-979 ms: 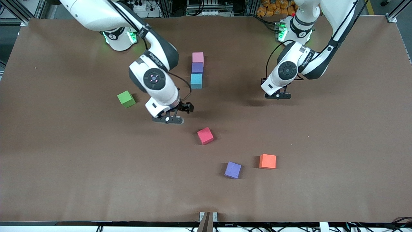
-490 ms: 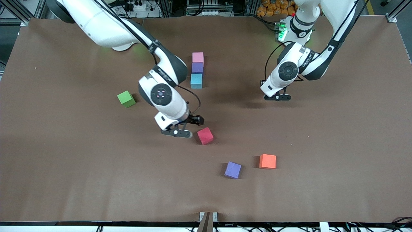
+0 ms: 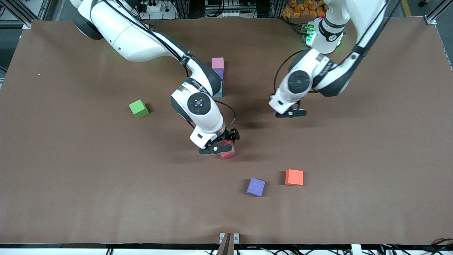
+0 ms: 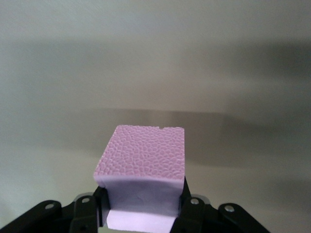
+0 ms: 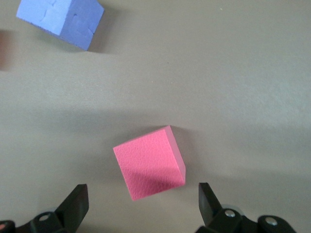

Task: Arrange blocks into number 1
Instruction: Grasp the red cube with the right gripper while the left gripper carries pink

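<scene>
My right gripper grabs the bright pink block (image 3: 228, 154) by its opposite sides next, to add another block to the number 1.
My right gripper (image 3: 221, 147) stands open over the crimson red block (image 3: 228, 154). The right wrist view shows that red block (image 5: 149, 162) between the spread fingertips of the right gripper (image 5: 142, 204), untouched. My left gripper (image 3: 291, 112) is shut on a light pink block (image 4: 141, 155), which the front view hides under the hand. A second pink block (image 3: 217, 63), a purple block (image 3: 221, 73) and a teal block (image 3: 219, 93) form a line by the right arm, the last two partly hidden.
A loose purple cube (image 3: 256, 187) and an orange cube (image 3: 294, 177) lie nearer the front camera than the red block. A green cube (image 3: 138, 108) sits toward the right arm's end. The purple cube (image 5: 60, 22) also shows in the right wrist view.
The right gripper has travelled from beside the line of blocks to over the red block. The left gripper has shifted a little toward the table's middle.
</scene>
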`<state>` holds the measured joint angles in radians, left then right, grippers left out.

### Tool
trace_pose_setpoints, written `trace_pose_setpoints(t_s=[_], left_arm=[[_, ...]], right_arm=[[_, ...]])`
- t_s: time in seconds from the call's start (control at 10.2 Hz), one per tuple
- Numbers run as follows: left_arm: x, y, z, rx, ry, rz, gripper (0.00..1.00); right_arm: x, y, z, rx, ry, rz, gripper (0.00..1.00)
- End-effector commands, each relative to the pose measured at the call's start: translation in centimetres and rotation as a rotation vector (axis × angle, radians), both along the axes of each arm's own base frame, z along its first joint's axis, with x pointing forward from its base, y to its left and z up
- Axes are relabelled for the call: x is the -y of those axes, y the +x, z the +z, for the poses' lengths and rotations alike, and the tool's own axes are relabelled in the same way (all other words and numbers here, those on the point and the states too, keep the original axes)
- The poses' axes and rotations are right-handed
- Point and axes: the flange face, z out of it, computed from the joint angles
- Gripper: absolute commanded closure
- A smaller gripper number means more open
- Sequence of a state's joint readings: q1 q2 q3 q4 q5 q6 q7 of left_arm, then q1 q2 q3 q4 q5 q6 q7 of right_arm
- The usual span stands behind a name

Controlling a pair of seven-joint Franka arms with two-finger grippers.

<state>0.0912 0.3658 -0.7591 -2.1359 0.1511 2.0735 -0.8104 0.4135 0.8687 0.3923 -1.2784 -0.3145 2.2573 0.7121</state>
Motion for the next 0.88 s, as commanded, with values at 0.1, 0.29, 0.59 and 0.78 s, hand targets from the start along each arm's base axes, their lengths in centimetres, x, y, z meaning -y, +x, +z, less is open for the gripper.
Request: trace_pose_setpoints(t_s=[0.1, 0.29, 0.59, 0.78], left_arm=[[6.9, -5.1, -1.4, -0.029, 0.022, 0.006, 1.0], [9.9, -6.4, -1.0, -0.011, 0.014, 0.031, 1.0], [13.7, -11.2, -1.9, -0.022, 0.041, 0.014, 1.0], [17.4, -16.1, -2.2, -0.02, 0.054, -0.007, 1.0]], right_arm=[[-2.1, -0.6, -2.8, 0.086, -0.05, 0.101, 0.0], [-2.6, -1.2, -4.0, 0.104, -0.073, 0.133, 0.0], [-2.6, -1.3, -5.3, 0.145, -0.1, 0.171, 0.0], [-2.1, -1.1, -6.3, 0.169, -0.137, 0.2, 0.26]])
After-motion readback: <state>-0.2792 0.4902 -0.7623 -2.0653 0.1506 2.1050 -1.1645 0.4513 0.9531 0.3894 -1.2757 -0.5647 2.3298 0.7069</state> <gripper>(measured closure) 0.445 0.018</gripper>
